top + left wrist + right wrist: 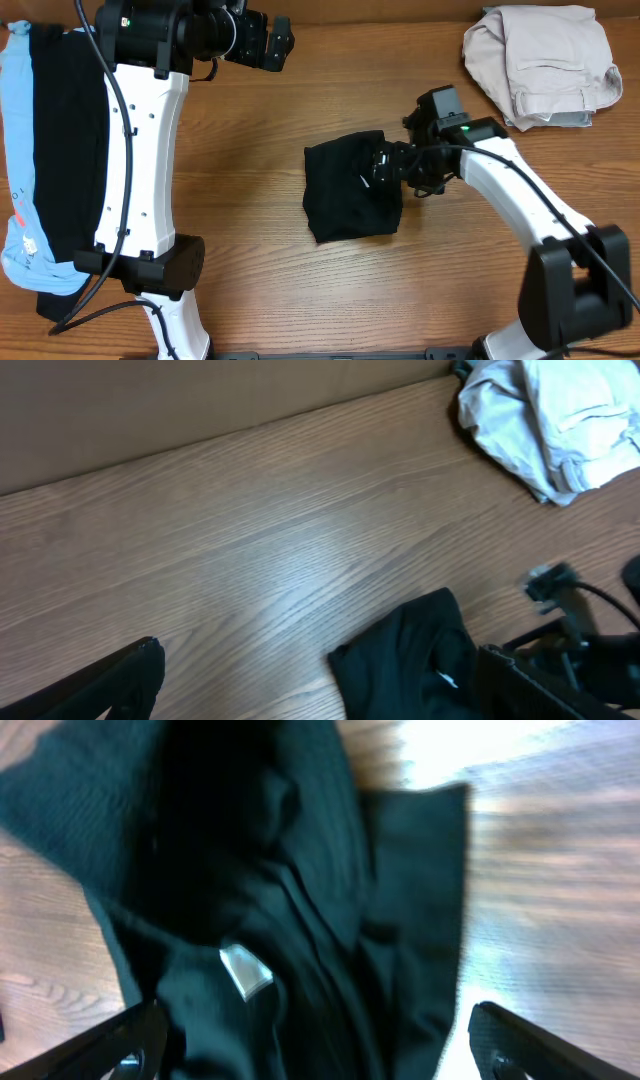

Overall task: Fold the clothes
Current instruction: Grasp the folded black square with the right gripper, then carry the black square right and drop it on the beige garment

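My right gripper is to stack the folded black garment (350, 190) on the beige garment (542, 62), so next it should grab it across its layers near the white tag.
A black garment (350, 190) lies folded into a rough square at the table's middle; it also shows in the left wrist view (410, 660) and fills the right wrist view (270, 900), with a small white tag (245, 968) showing. My right gripper (385, 168) is open, its fingers spread wide just over the garment's right edge (315, 1055). My left gripper (280, 42) is open and empty, held high at the back of the table, far from the garment; its fingers frame the left wrist view (330, 695).
A folded beige garment (540, 62) lies at the back right, also in the left wrist view (550, 420). A light blue garment (18, 170) and another black garment (65, 150) lie along the left edge, partly under the left arm.
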Controlling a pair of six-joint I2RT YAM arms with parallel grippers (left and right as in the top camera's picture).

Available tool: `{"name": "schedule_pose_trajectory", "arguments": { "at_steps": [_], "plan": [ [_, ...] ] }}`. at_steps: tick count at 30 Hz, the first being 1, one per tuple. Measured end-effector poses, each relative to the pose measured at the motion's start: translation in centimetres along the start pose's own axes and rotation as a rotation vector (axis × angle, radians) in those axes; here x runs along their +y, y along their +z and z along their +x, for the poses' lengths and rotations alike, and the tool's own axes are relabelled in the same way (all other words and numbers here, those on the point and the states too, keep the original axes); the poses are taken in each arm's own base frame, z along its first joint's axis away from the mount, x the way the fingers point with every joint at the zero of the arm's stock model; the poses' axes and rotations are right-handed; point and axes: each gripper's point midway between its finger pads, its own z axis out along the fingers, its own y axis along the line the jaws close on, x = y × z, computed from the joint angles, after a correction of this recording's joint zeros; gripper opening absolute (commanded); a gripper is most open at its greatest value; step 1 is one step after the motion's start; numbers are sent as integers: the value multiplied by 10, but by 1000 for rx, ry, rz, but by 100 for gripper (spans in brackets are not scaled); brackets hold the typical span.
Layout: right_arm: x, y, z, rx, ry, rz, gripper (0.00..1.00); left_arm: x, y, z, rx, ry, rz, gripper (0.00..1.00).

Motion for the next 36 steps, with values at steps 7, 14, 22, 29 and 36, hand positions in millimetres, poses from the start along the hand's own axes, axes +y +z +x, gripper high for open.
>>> {"name": "schedule_pose_trajectory", "arguments": {
  "at_steps": [7,14,22,29,36],
  "plan": [
    [-22,57,10,114,15,26,91,2,0,0,1,0,-11,100],
    [-15,69,7,125,13,-40,16,3,0,1,5,-1,-18,100],
    [28,75,3,143,-24,-310,4,3,0,1,5,-1,-18,100],
    [45,43,-22,107,16,-498,4,3,0,1,5,-1,-18,100],
    [22,-92,-118,-247,40,-640,4,3,0,1,5,-1,-18,100]
  ]
}}
